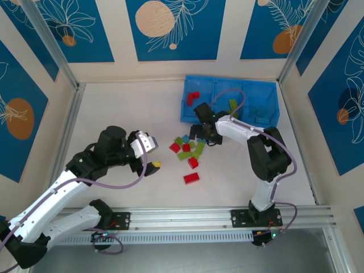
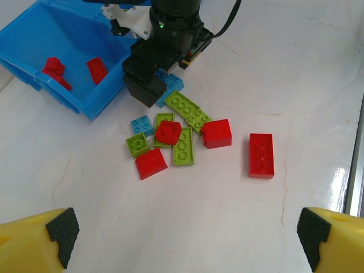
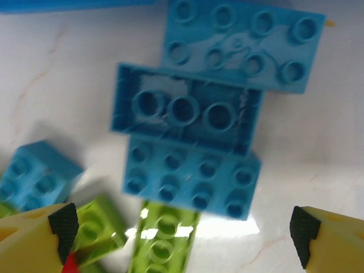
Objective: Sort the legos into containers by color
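The robot's right gripper isn't ready to close yet: its fingertips stop short of the nearest light blue lego and would miss it now. The right gripper needs to move down about 3 cm first and then close on the lego.
The legos [image 1: 187, 151] lie in a loose pile of red, lime green and light blue bricks mid-table. One red brick [image 1: 191, 177] lies apart, nearer the arms. The containers [image 1: 187, 116] form a long blue bin at the back right; its left compartment holds red bricks [image 2: 96, 69]. My right gripper [image 1: 203, 133] hovers open, low over three light blue bricks [image 3: 190, 176] at the pile's far edge, the middle one [image 3: 187, 108] upside down. Nothing [image 3: 165, 239] lies between its fingertips. My left gripper [image 2: 187, 239] stands open, short of the pile, nothing between its fingers.
The bin's near corner [image 2: 94, 105] sits close to the pile and to the right wrist [image 2: 170, 34]. A metal rail [image 1: 187, 216] runs along the table's near edge. Walls with metal posts close in the table on the left, back and right.
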`<state>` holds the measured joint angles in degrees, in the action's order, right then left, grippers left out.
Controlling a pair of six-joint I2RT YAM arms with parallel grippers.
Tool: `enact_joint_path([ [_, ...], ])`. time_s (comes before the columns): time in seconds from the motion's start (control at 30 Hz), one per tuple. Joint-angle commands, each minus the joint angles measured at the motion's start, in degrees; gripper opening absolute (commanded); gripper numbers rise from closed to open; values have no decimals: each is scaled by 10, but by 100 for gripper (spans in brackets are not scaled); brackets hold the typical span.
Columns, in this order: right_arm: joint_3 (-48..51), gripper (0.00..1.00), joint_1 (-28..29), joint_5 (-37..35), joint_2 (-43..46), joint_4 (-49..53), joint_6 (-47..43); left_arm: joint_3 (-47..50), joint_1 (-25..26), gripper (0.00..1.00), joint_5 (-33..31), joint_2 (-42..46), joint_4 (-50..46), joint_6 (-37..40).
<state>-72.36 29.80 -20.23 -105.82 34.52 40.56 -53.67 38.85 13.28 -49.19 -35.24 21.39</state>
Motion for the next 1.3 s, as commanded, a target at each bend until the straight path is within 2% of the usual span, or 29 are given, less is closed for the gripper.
enact_joint_path([
  [0.0,-12,97,-4,4,-23,-12,20,-6,-5,100,4,8,-5,1],
  [0.17,-19,94,-1,-2,-60,-4,35,-7,-5,100,5,7,-5,-1],
  [0.33,-1,77,-5,-13,-54,-11,44,-7,-5,100,5,7,-6,-1],
  [0.47,28,65,-5,-11,-16,-25,48,-6,-5,100,8,8,-4,0],
  [0.53,50,58,-1,-14,18,-35,48,-6,-5,100,10,9,-4,-1],
  [0.67,100,52,6,-3,101,-41,63,-6,-5,100,13,8,-4,0],
  [0.83,178,48,1,-16,267,-57,96,-5,-4,100,14,8,-2,0],
  [0.97,193,46,-71,-8,367,-71,76,-6,-6,100,16,4,-1,0],
  [1.03,169,45,-153,23,376,-78,44,-7,-6,100,19,2,-1,-1],
  [1.13,99,44,-270,117,322,-73,15,-6,-6,100,19,4,-2,-1],
  [1.27,-13,44,-363,185,192,-60,7,-6,-6,100,17,7,-2,-1],
])
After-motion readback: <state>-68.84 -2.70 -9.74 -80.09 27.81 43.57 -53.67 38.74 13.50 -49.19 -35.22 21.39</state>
